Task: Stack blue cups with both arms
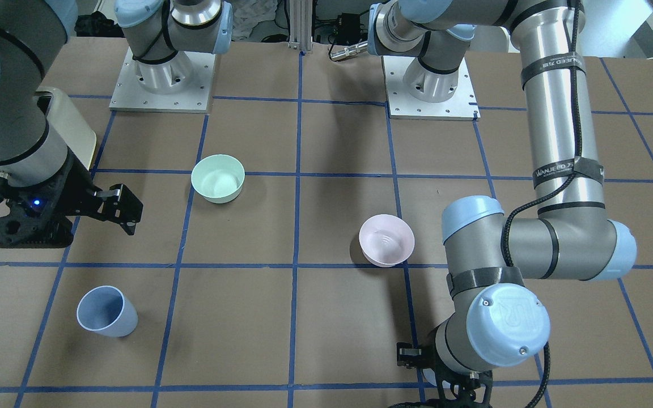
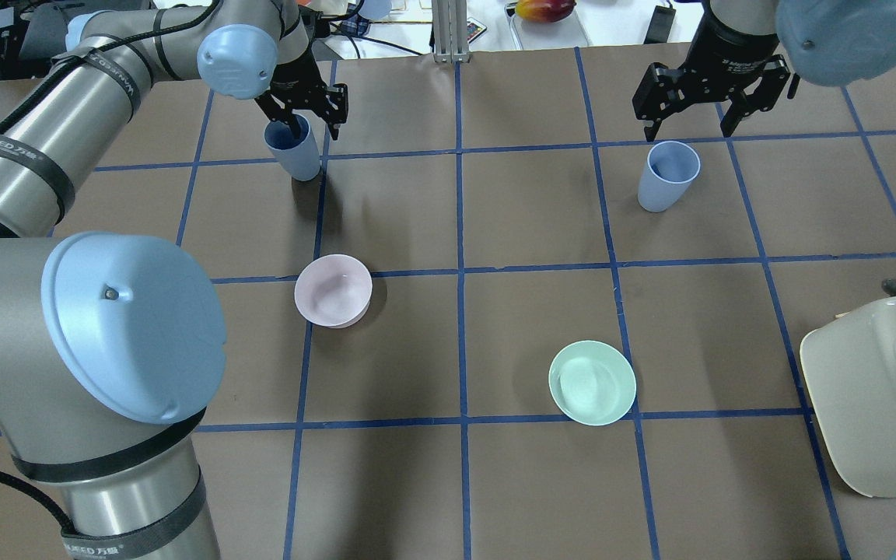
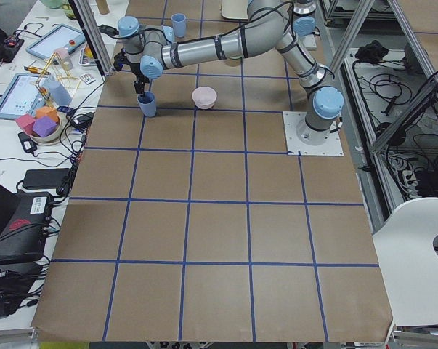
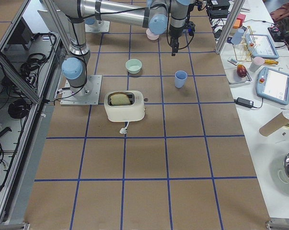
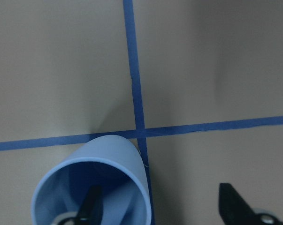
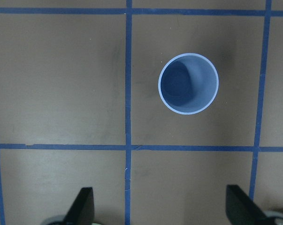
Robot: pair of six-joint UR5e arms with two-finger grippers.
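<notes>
My right gripper is to grab the upright blue cup (image 1: 107, 317) by its rim (image 1: 105, 288) next. Then the blue cups can be stacked.
One blue cup (image 2: 292, 149) stands upright at the far left. My left gripper (image 2: 306, 117) is open over its rim. In the left wrist view one finger (image 5: 91, 206) is inside this cup (image 5: 99, 187) and the other finger (image 5: 233, 204) is outside to the right, clear of the wall. The second blue cup (image 2: 670, 176) stands upright at the far right. My right gripper (image 2: 687, 124) hovers open and empty just short of it. In the right wrist view this cup (image 6: 188, 83) lies ahead of the spread fingers (image 6: 83, 206). It also shows in the front view (image 1: 105, 311).
A pale pink bowl (image 2: 334, 290) sits left of centre. A mint-green bowl (image 2: 592, 382) sits right of centre. A cream toaster (image 2: 876, 397) holding bread stands at the near right edge. Blue tape lines grid the brown table.
</notes>
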